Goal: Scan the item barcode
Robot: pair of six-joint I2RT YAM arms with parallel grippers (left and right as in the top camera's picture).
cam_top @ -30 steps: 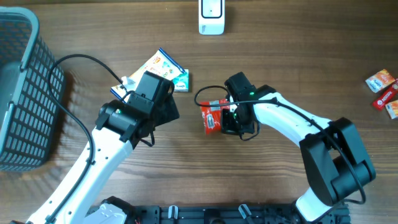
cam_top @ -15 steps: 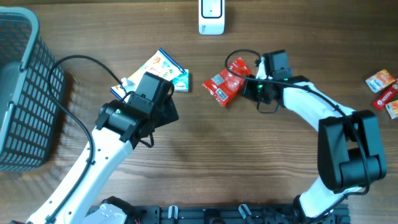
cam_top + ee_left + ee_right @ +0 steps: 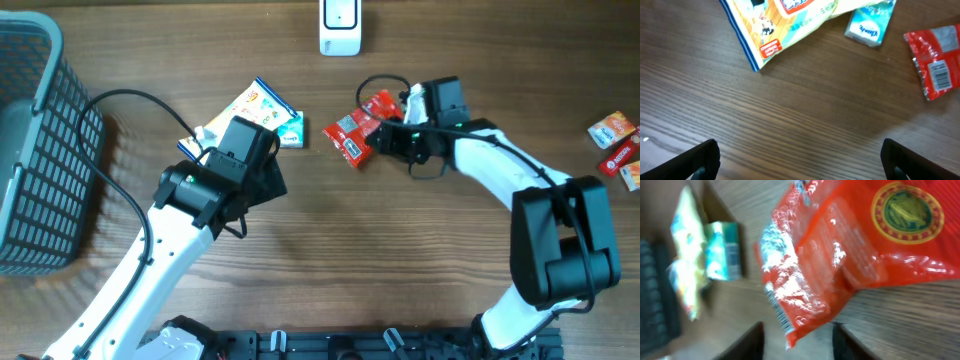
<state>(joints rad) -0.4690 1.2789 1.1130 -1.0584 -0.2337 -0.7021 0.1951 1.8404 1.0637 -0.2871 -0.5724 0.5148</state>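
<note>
I will grab the red foil packet by its side edge (image 3: 369, 151) (image 3: 814, 322) with my right gripper. The white barcode label will then stay uncovered to scan.
The item is a red foil packet (image 3: 356, 128), lying on the wooden table below the white scanner (image 3: 340, 26). In the right wrist view the packet (image 3: 850, 245) fills the upper frame, blurred. Its lower corner, with barcode stripes, points down between the fingers. My right gripper (image 3: 797, 340) is open, with a gap on each side of that corner. Overhead, the right gripper (image 3: 388, 138) sits just right of the packet. In the left wrist view the packet (image 3: 935, 60) shows a white barcode label. My left gripper (image 3: 800, 155) is open over bare wood, and overhead the left gripper (image 3: 268, 180) hangs left of the packet.
A yellow snack bag (image 3: 248, 108) and a teal tissue pack (image 3: 291, 128) lie beside the left wrist. A grey mesh basket (image 3: 40, 150) stands at the left edge. Small packets (image 3: 618, 148) lie at the far right edge.
The right arm carried the red packet from mid-table up toward the scanner, then its jaws parted and let go of it. The left arm stayed still.
</note>
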